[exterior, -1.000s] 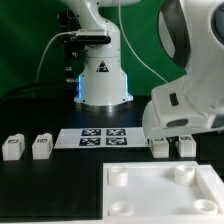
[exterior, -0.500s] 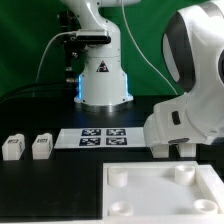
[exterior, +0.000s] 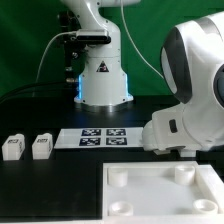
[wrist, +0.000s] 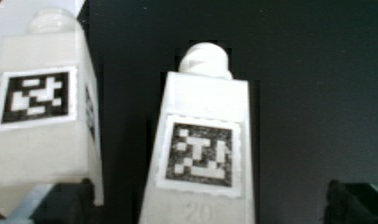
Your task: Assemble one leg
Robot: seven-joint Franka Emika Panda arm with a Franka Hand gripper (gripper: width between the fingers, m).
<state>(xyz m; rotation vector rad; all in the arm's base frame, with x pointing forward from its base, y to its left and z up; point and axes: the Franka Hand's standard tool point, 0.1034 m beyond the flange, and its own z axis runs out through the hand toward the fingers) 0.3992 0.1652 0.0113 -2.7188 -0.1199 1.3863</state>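
Observation:
My fingers are low beside the middle leg's lower body point(wrist: 198, 200) and would hold the middle leg if I closed now, so my gripper should close on the middle leg.
In the wrist view, two white legs with black-and-white tags lie side by side on the black table. One leg point(wrist: 207, 140) lies between my dark fingertips point(wrist: 61, 203), which stand wide on either side of it. The other leg point(wrist: 44, 100) lies just beside it. My gripper point(wrist: 212, 205) is open and grips nothing. In the exterior view the arm's white body point(exterior: 185, 110) hides the gripper and these two legs. Two more legs point(exterior: 12, 148) point(exterior: 41, 147) lie at the exterior view's left.
The marker board point(exterior: 100, 137) lies in the middle, in front of the white robot base point(exterior: 103, 75). The large white panel with round corner sockets point(exterior: 150, 195) lies in the foreground at the exterior view's right.
The arm has sunk lower at the exterior view's right. Its body now covers the two legs there that showed a second ago.

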